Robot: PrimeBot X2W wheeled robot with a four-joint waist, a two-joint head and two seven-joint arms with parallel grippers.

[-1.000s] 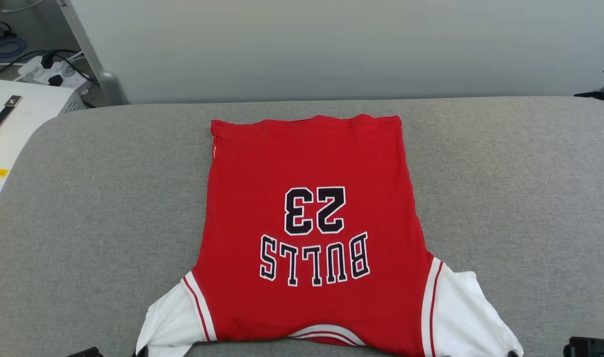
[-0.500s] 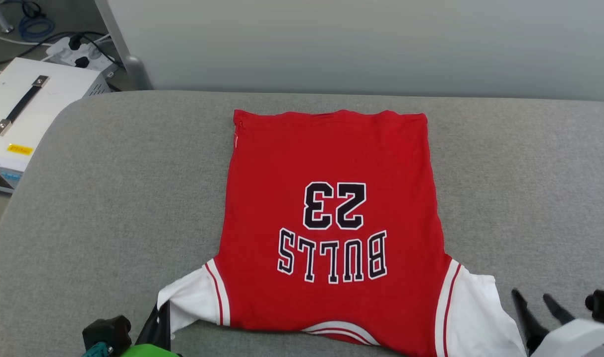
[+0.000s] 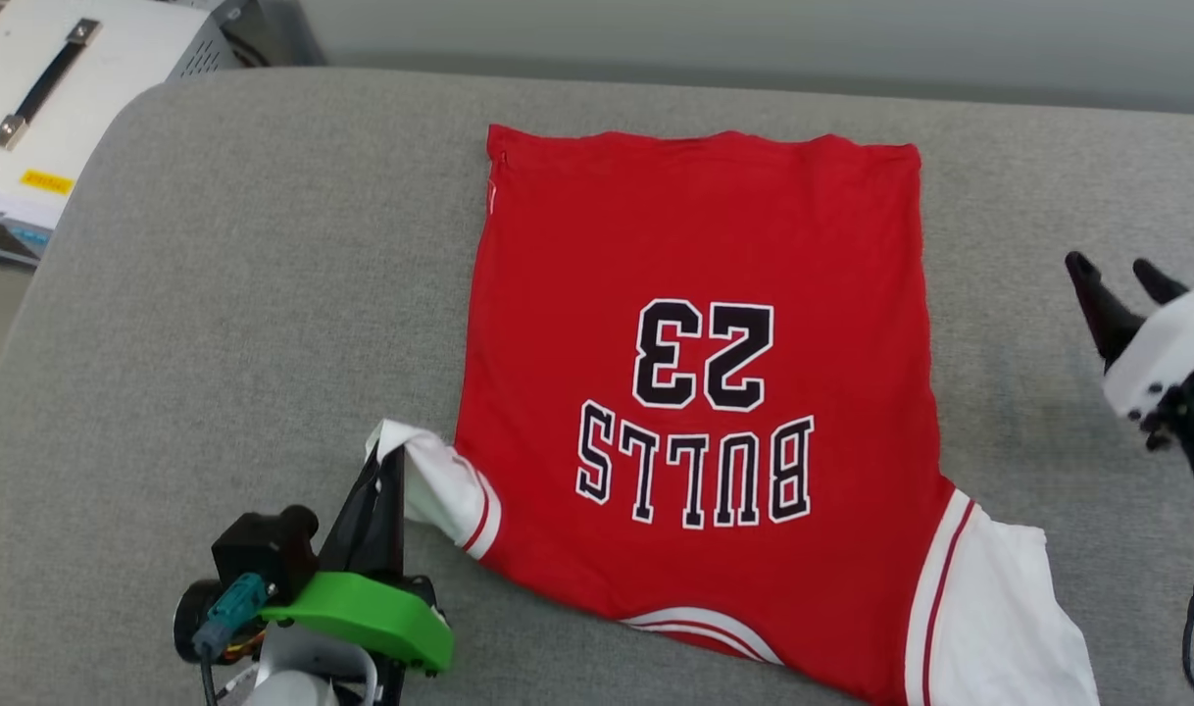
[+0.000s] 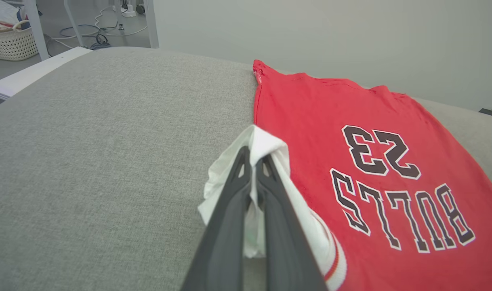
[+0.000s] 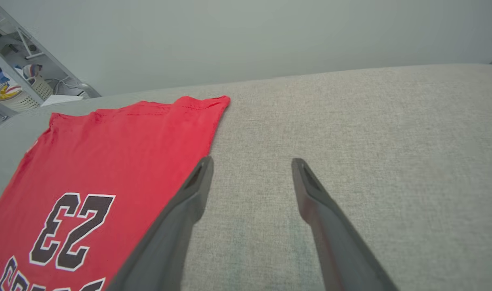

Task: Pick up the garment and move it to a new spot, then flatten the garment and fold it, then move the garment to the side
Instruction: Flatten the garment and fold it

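The red body of the garment is flat on the table, so the robot's right gripper should next pinch the garment by its hem corner.
The garment, a red jersey with white sleeves and black "BULLS 23" lettering, lies flat on the grey table, collar toward me. My left gripper is shut on the white left sleeve, which is lifted and bunched. In the left wrist view the left gripper pinches that sleeve beside the red garment. My right gripper hangs open off the garment's right edge, holding nothing. The right wrist view shows the right gripper spread over bare table, the garment to its left.
A white metal box with a black handle stands beyond the grey table's far left corner. A grey wall runs behind the grey table. A woven basket, cables and table legs stand on the floor to the far left.
The head camera has tilted down and turned. My left gripper lifted the left sleeve up and inward. My right gripper let go of the right sleeve, opened, and moved up along the garment's right side.
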